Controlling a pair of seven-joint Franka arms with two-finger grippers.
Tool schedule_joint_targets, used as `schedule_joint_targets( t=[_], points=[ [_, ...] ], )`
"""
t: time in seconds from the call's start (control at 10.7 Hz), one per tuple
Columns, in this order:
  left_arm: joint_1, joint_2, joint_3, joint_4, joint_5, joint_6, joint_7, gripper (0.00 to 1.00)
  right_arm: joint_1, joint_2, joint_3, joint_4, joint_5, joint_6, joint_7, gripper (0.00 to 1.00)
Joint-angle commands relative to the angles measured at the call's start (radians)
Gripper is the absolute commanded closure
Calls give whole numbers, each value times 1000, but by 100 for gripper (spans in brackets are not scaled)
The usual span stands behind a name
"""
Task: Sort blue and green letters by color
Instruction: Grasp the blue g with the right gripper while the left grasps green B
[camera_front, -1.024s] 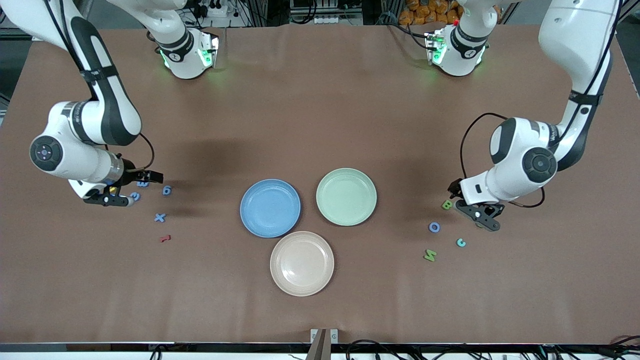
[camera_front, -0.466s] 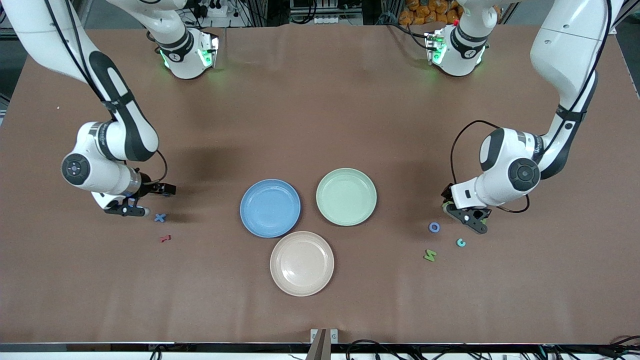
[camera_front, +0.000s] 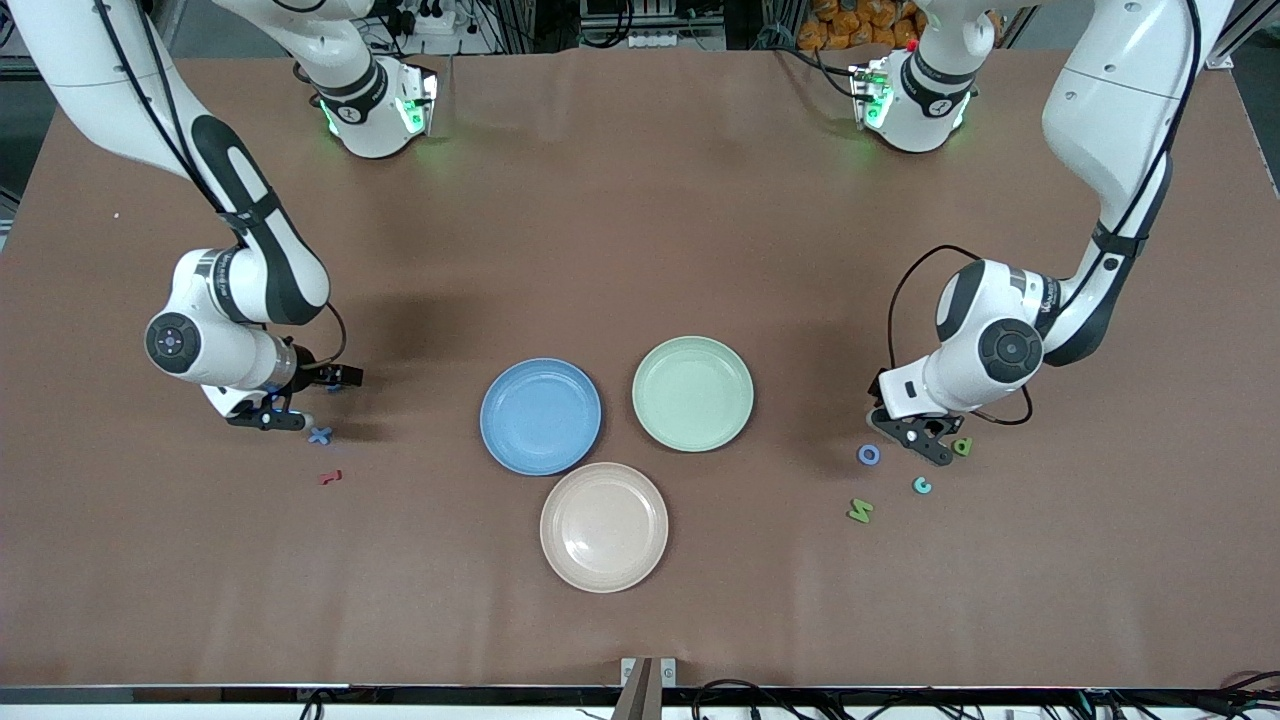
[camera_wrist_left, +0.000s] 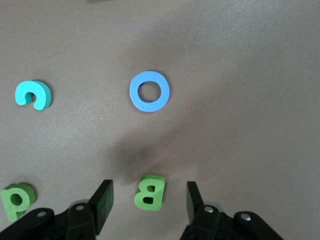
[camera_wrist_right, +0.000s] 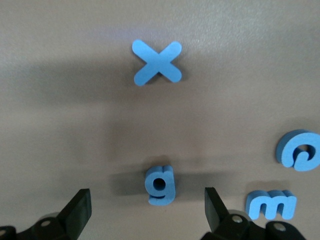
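I should next grab the blue g by its curved tail (camera_wrist_right: 160, 200) with my right gripper to sort it onto the blue plate.
My right gripper (camera_front: 300, 398) is open, low over the blue letters at the right arm's end of the table. In the right wrist view a blue g (camera_wrist_right: 161, 186) lies just ahead of the gap between its fingers (camera_wrist_right: 80, 210), untouched. A blue X (camera_wrist_right: 157, 62) (camera_front: 319, 435), a blue round letter (camera_wrist_right: 300, 150) and a blue m (camera_wrist_right: 270, 204) lie around it. My left gripper (camera_front: 905, 425) is open over a green B (camera_wrist_left: 150, 192), which lies between its fingers (camera_wrist_left: 102, 205), untouched. A blue O (camera_wrist_left: 149, 91) (camera_front: 869, 454), a teal c (camera_wrist_left: 33, 94) (camera_front: 922, 485), a green d (camera_wrist_left: 16, 201) (camera_front: 962, 446) and a green N (camera_front: 860, 511) lie nearby.
A blue plate (camera_front: 540, 416), a green plate (camera_front: 693, 393) and a beige plate (camera_front: 604, 526) stand empty in the middle of the table. A small dark red letter (camera_front: 329, 477) lies nearer the front camera than the X.
Both grippers have moved toward the plates. The right one now covers the blue g and m in the front view; the left one now covers the green B, and the green d shows.
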Motion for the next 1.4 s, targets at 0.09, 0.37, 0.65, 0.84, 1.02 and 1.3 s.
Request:
schedule_joint_targets(
  t=[0.09, 0.37, 0.65, 0.84, 1.02, 1.3],
  points=[
    [-3, 36, -2, 12, 35, 36, -51, 33, -7, -14, 3, -32, 15, 13, -34, 0],
    [0, 38, -2, 11, 36, 36, -53, 36, -8, -9, 3, -32, 15, 24, -33, 74],
    [6, 40, -2, 9, 36, 35, -53, 38, -10, 1, 3, -29, 16, 27, -33, 100],
    [12, 35, -2, 3, 36, 33, -51, 36, -8, 1, 3, -22, 16, 24, -30, 100],
    [15, 30, -1, -2, 36, 30, -47, 37, -2, -14, 9, 29, 18, -29, -16, 100],
    [15, 24, -1, -12, 36, 26, -50, 41, 10, -12, 31, 260, 21, -319, 4, 100]
  ],
)
